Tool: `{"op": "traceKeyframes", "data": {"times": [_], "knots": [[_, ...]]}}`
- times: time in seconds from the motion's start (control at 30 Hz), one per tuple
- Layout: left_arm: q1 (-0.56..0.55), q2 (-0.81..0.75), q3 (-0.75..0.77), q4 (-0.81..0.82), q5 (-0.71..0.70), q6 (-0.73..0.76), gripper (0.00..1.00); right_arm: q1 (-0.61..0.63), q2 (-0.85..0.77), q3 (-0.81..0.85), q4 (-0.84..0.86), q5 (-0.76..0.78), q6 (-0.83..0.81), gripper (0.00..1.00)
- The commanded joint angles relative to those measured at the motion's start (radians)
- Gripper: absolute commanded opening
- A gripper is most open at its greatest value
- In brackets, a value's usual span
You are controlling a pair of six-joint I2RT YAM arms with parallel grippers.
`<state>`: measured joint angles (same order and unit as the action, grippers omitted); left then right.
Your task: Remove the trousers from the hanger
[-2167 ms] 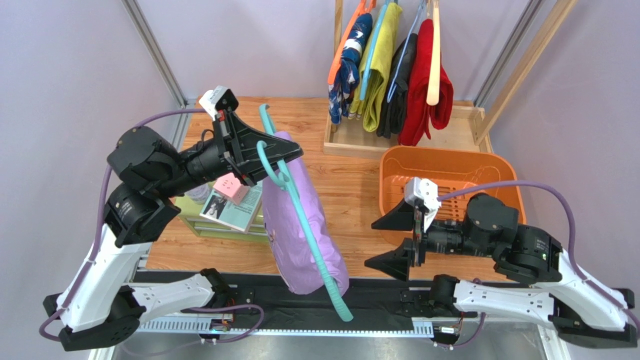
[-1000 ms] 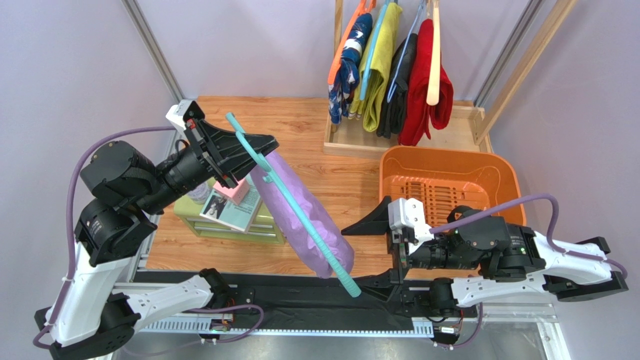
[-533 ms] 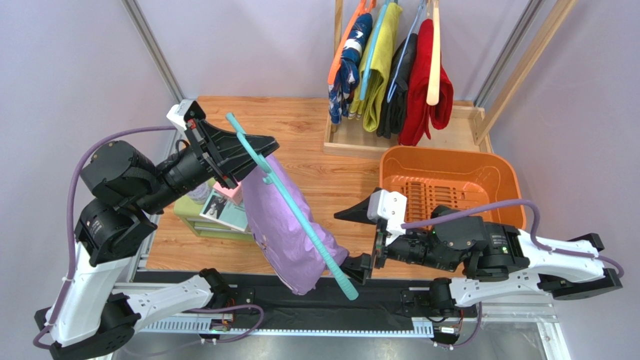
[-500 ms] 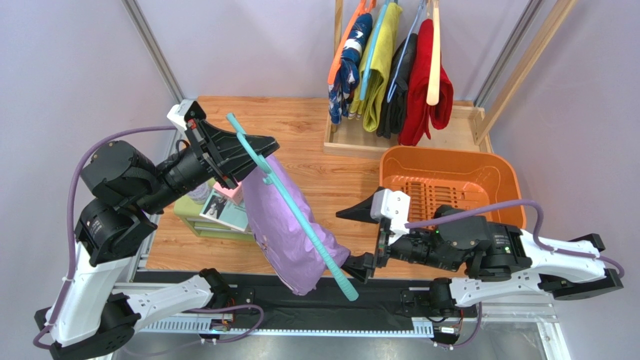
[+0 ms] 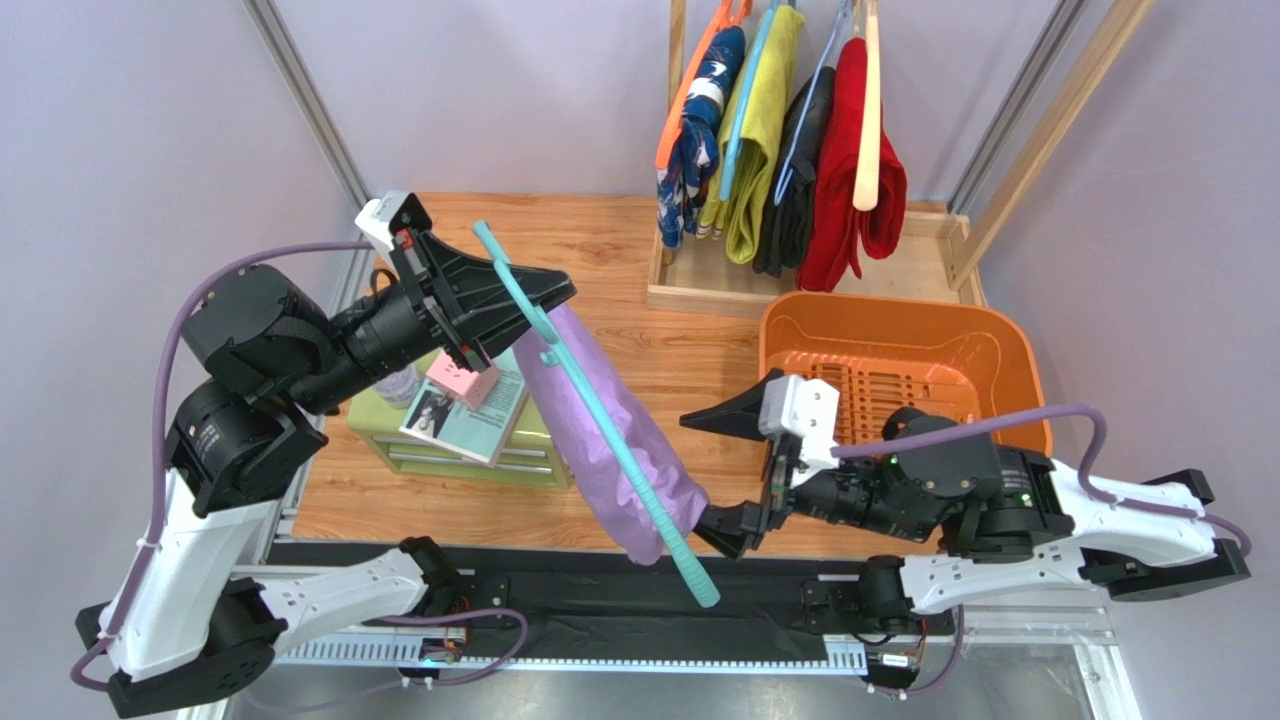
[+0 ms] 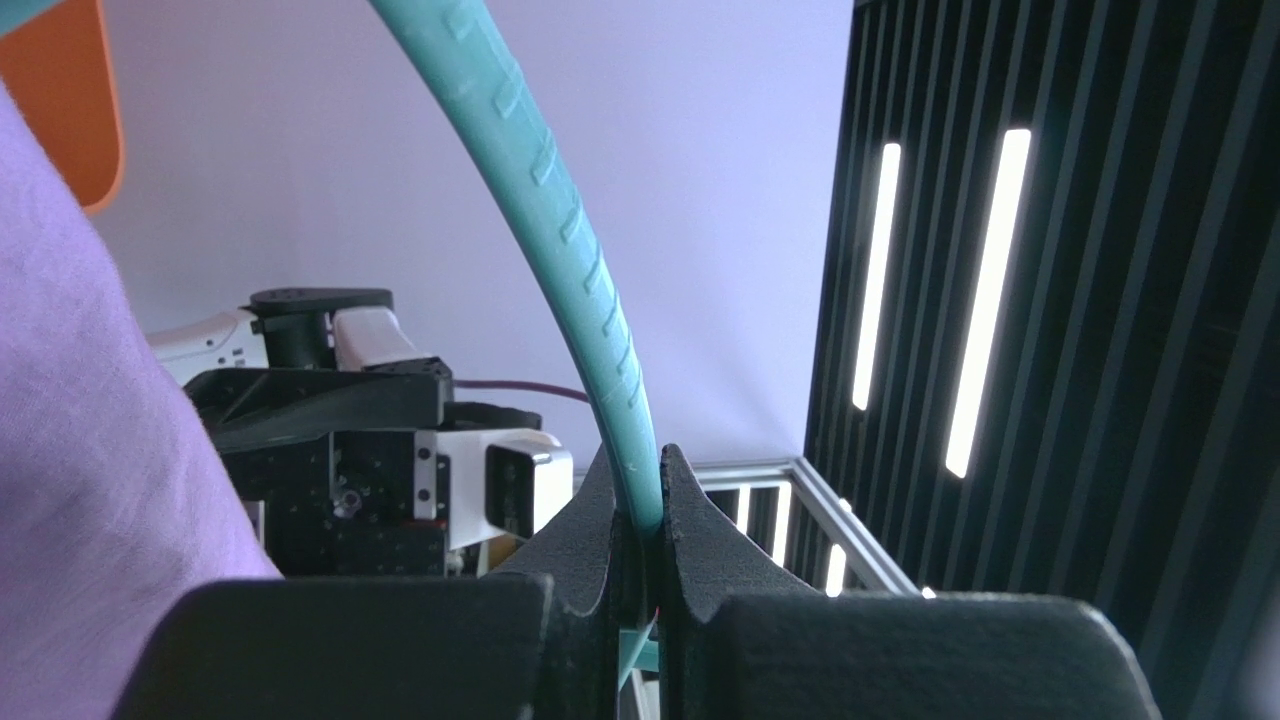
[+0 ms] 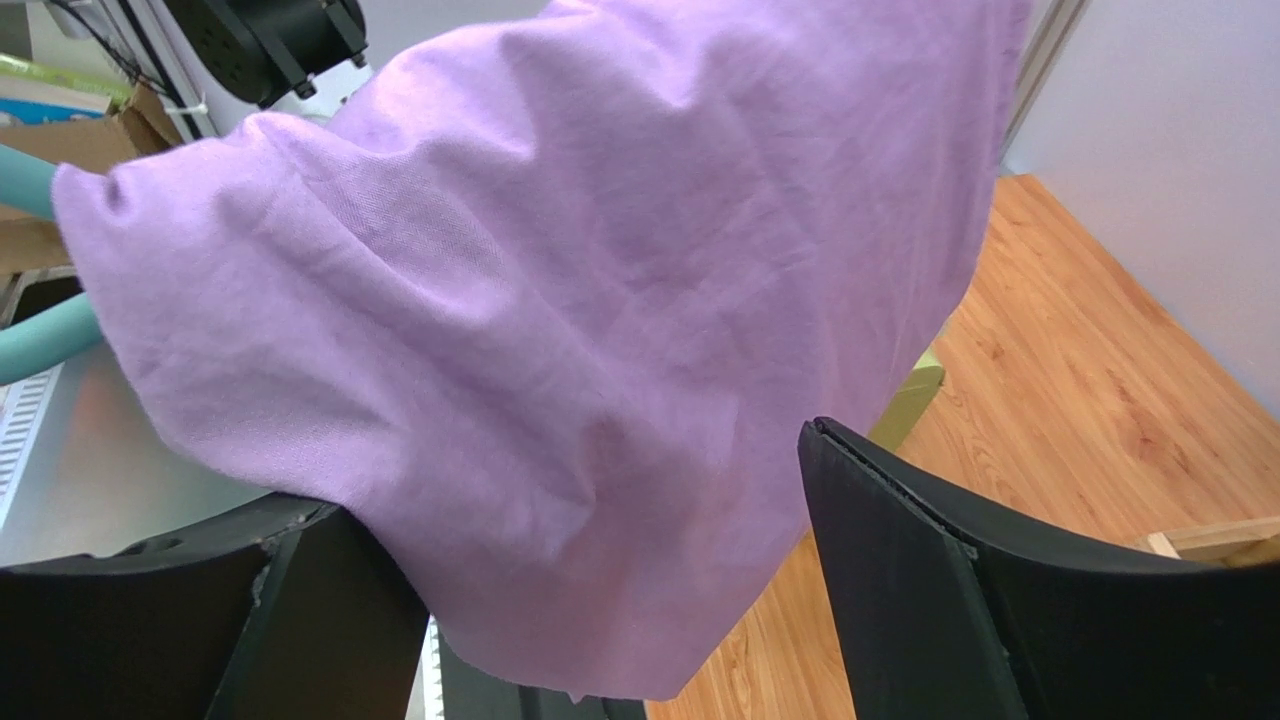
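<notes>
The robot's right gripper should next take hold of the lilac purple trousers' fold over the hanger's bar, so that the trousers come off the teal hanger.
My left gripper (image 5: pixel 529 288) is shut on a teal hanger (image 5: pixel 601 428) and holds it up, tilted down toward the near edge. In the left wrist view the hanger (image 6: pixel 594 285) runs up from between the closed fingertips. Lilac purple trousers (image 5: pixel 609 428) hang over it. My right gripper (image 5: pixel 718 468) is open, its jaws on either side of the trousers' lower end (image 7: pixel 556 345); the cloth lies between the fingers (image 7: pixel 962 600). Navy (image 5: pixel 702 128), yellow-green (image 5: pixel 759 128), black (image 5: pixel 793 165) and red trousers (image 5: pixel 860 188) hang on the back rack.
An orange basket (image 5: pixel 1010 348) stands at the right, behind my right arm. A green box (image 5: pixel 451 447) with a booklet and a pink block (image 5: pixel 461 378) sits under my left arm. The wooden rack base (image 5: pixel 721 285) is at the back.
My left gripper shifted the hanger sideways a little. My right gripper moved up and left to bring its open jaws around the trousers' lower end.
</notes>
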<state>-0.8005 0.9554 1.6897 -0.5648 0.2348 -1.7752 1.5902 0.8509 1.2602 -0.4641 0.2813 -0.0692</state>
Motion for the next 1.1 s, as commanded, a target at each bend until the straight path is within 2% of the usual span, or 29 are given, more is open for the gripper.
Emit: {"op": "traceKeyframes", "data": {"times": [0.0,0.13,0.2,0.33,0.6,0.7,0.73,0.77,0.87,0.9,0.93,0.97,1.07], "knots": [[0.004,0.0,0.08,0.115,0.038,-0.032,0.0,0.005,0.025,0.007,0.058,-0.037,-0.018,0.89],[0.004,0.005,0.09,0.114,0.037,-0.03,0.0,0.004,0.033,-0.021,0.093,-0.051,0.002,0.92],[0.004,0.006,0.091,0.114,0.04,-0.03,0.0,0.005,0.037,-0.042,0.149,0.01,0.006,0.92],[0.004,0.003,0.088,0.114,0.043,-0.032,0.0,0.004,0.056,-0.067,0.284,0.099,-0.013,0.89],[0.004,-0.012,0.062,0.115,0.047,-0.033,0.0,0.005,0.151,-0.025,0.4,0.174,-0.072,0.86],[0.004,-0.023,0.05,0.115,0.046,-0.032,0.0,0.005,0.148,-0.025,0.45,0.245,-0.086,0.75],[0.004,-0.032,0.045,0.115,0.046,-0.03,0.0,0.004,0.14,-0.027,0.455,0.246,-0.089,0.6],[0.004,-0.037,0.035,0.114,0.046,-0.03,0.0,0.004,0.139,-0.025,0.514,0.24,-0.093,0.52],[0.004,-0.058,0.005,0.114,0.041,-0.032,0.0,0.004,0.157,0.02,0.525,0.207,-0.104,0.36],[0.004,-0.067,0.001,0.112,0.038,-0.03,0.0,0.004,0.165,0.039,0.518,0.205,-0.104,0.26],[0.004,-0.07,-0.004,0.103,0.037,-0.029,0.0,0.004,0.18,0.056,0.507,0.205,-0.1,0.07],[0.004,-0.073,-0.005,0.097,0.037,-0.023,0.0,0.004,0.186,0.091,0.474,0.208,-0.096,0.0],[0.004,-0.093,-0.016,0.08,0.026,-0.012,0.0,0.004,0.191,0.12,0.418,0.222,-0.08,0.0]]}}
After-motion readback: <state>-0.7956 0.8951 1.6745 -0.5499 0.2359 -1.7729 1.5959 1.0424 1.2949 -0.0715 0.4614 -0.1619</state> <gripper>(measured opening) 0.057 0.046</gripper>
